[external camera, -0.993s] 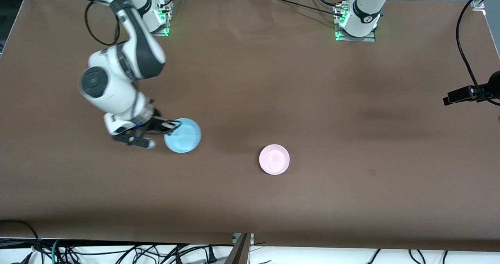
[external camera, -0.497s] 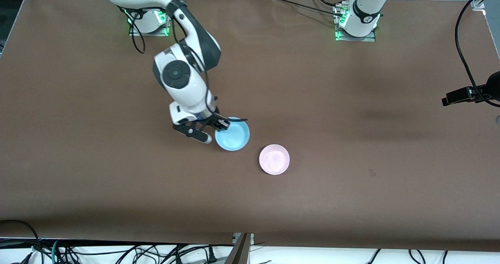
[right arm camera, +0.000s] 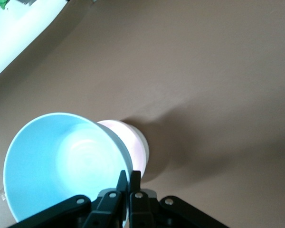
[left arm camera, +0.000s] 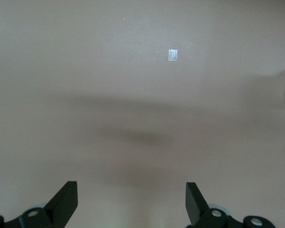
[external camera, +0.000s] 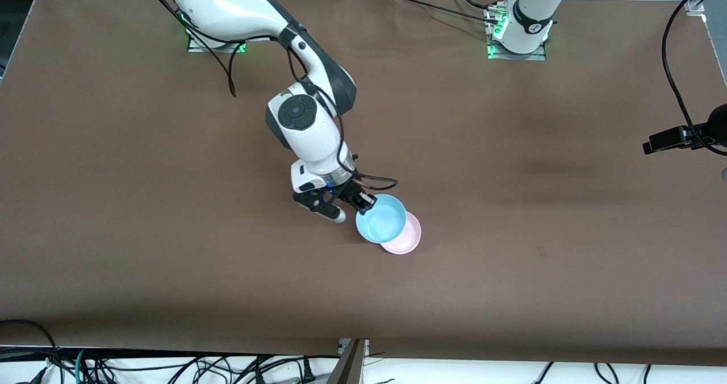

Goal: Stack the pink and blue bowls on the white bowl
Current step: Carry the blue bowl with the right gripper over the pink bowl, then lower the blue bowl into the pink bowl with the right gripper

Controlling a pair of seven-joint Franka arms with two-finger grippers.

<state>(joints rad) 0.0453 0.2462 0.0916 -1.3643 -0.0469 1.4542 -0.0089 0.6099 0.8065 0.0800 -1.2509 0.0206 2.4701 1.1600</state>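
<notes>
The pink rim [external camera: 415, 237] sticks out past the blue edge. My right gripper should keep holding the blue bowl [external camera: 381, 219], move it about 4 cm across, over the pink bowl, and lower it about 10 cm until it sits inside the pink bowl, and only then let go.
A light blue bowl [external camera: 381, 219] hangs tilted in the air, and my right gripper [external camera: 366, 202] is shut on its rim. It overlaps the pale pink bowl [external camera: 409, 240], which sits on the brown table near the middle. In the right wrist view the blue bowl [right arm camera: 61, 161] fills the space beside my right gripper [right arm camera: 129, 178], with the pink bowl [right arm camera: 133, 142] just past its rim. The white bowl does not show in any view. My left gripper [left arm camera: 131, 202] is open over bare brown cloth with nothing between its fingers; that arm waits by its base [external camera: 528, 23].
My black left gripper with its cable juts in at the left arm's end of the table. A small piece of clear tape [left arm camera: 172, 55] lies on the cloth. Cables [external camera: 170, 367] run below the table's near edge.
My right arm has swung from its own end of the table toward the middle, carrying the blue bowl until it overlaps the pink bowl. The pink bowl and left arm have not moved.
</notes>
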